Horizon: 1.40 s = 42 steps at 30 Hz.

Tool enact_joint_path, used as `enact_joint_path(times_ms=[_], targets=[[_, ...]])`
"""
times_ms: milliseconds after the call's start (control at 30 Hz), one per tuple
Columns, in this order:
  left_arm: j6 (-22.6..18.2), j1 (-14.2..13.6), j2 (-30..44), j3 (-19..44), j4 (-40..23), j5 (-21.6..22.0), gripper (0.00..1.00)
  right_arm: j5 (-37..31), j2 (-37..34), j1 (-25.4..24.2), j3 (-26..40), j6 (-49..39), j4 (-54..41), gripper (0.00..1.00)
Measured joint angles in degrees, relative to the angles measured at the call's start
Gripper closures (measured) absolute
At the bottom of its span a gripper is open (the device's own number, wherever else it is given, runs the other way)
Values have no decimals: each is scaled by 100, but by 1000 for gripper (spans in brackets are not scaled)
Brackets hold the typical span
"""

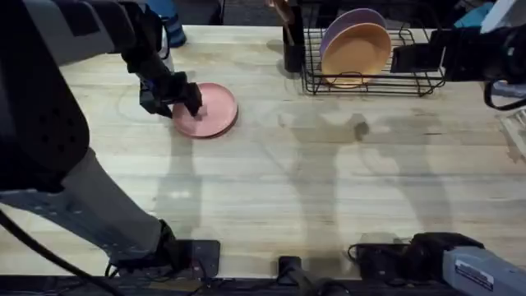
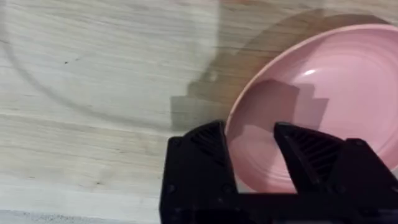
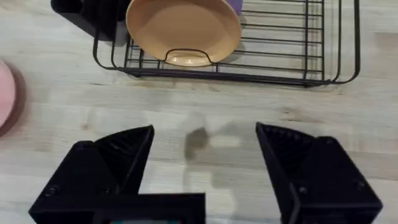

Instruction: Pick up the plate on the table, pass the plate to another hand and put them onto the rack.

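The left gripper should close on the plate's near rim next, because its open fingers are on either side of that rim.
The salmon-pink plate (image 1: 209, 111) lies flat on the wooden table (image 1: 329, 181), at the far left. My left gripper (image 1: 174, 99) is down at the plate's left edge. In the left wrist view the plate (image 2: 329, 93) has its rim running between the open fingers of that gripper (image 2: 252, 140), one finger outside the rim and one over the plate's inside. The black wire rack (image 1: 411, 82) stands at the far right. My right gripper (image 1: 411, 59) hovers by the rack, and in its own wrist view this gripper (image 3: 205, 137) is open over bare wood in front of the rack (image 3: 280, 74).
An orange plate (image 1: 357, 51) and a purple plate (image 1: 349, 20) stand upright in the rack's left part; the right slots are free. A black utensil holder (image 1: 293, 49) sits at the rack's left end. The pink plate's edge (image 3: 6, 99) shows in the right wrist view.
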<state>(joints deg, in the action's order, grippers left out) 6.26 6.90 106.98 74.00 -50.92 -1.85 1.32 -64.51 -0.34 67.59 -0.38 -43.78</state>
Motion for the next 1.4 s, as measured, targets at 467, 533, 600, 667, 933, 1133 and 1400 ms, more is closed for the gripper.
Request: enact_joint_path(times_ms=[467, 533, 600, 667, 933, 1133, 1400], targets=[[59, 65, 2, 88, 28, -157, 950, 0, 0, 0, 0, 0, 1, 4], [63, 63, 2, 92, -31, -241, 951, 0, 0, 0, 0, 0, -1, 3], [66, 63, 23, 117, -144, -313, 953, 0, 0, 0, 0, 0, 1, 3], [68, 63, 67, 206, -289, -348, 957, 0, 0, 0, 0, 0, 0, 3], [157, 9, 254, 964, -1071, -353, 958, 0, 0, 0, 0, 0, 1, 3], [254, -248, 258, 1874, -1683, -483, 958, 0, 0, 0, 0, 0, 1, 3], [323, -567, 258, 2635, -2165, -564, 958, 0, 0, 0, 0, 0, -1, 3]])
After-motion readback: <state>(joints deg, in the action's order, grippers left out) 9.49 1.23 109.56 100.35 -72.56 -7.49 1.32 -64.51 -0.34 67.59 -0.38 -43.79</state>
